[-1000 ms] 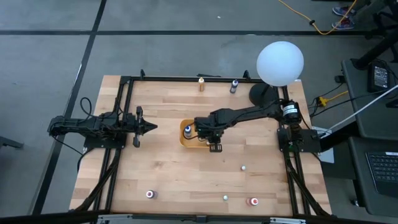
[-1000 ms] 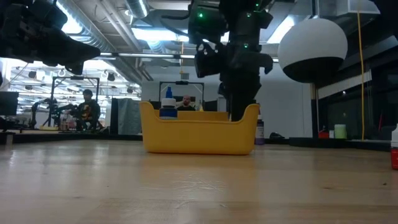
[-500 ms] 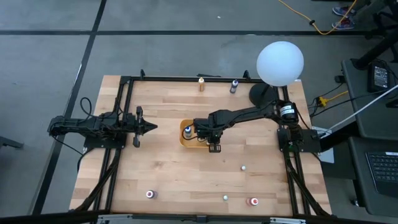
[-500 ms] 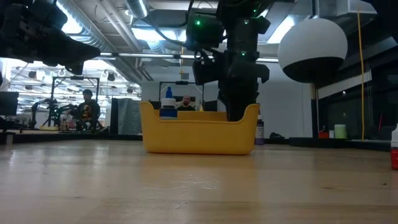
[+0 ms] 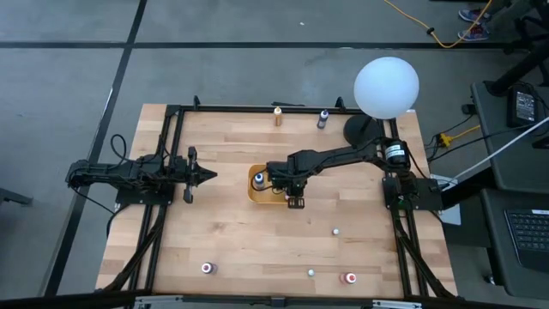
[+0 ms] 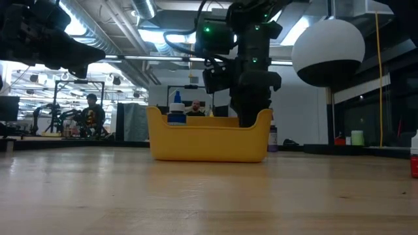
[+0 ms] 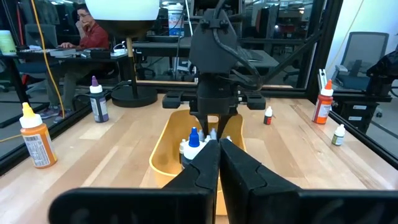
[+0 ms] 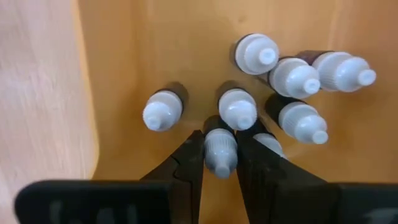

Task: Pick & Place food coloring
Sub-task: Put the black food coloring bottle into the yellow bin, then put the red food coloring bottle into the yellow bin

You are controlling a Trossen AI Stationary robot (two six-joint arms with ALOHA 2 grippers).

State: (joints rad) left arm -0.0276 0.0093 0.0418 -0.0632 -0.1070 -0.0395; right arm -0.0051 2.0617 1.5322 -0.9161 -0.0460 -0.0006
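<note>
The robot's right gripper should open now, because the white-capped bottle [image 8: 221, 151] stands low among the others and would stay inside the tray.
The orange-yellow tray [image 5: 254, 196] sits mid-table and holds several small food coloring bottles with white caps [image 8: 292, 78] plus a blue-capped one [image 6: 176, 112]. My right gripper [image 8: 220, 137] points down into the tray's right end [image 6: 251, 117], shut on one white-capped bottle; in the low view the tray wall hides its fingertips. More bottles stand upright on the table: orange [image 5: 278, 116] and dark [image 5: 323, 118] at the far edge, red [image 5: 349, 278] and small whitish ones [image 5: 336, 231] toward the near edge. My left gripper [image 5: 206, 175] waits shut at the table's left [image 7: 219, 149]. My right gripper pinches one food coloring bottle by its white cap [image 8: 219, 152] between its two fingers [image 8: 189, 162], coming from above and pointing down. The bottle stands among the others inside the tray, slightly tilted. Whether its base rests on the tray floor I cannot tell.
A big white globe lamp [image 5: 386, 86] stands on a dark base at the far right corner. A black frame [image 5: 171, 154] borders the table. Bare wood lies between the tray and the near edge. A person [image 7: 87, 31] sits in the room beyond.
My right gripper has sunk a little deeper into the tray's right end and shifted slightly toward the table's left. The tray and the loose bottles on the table have stayed where they were.
</note>
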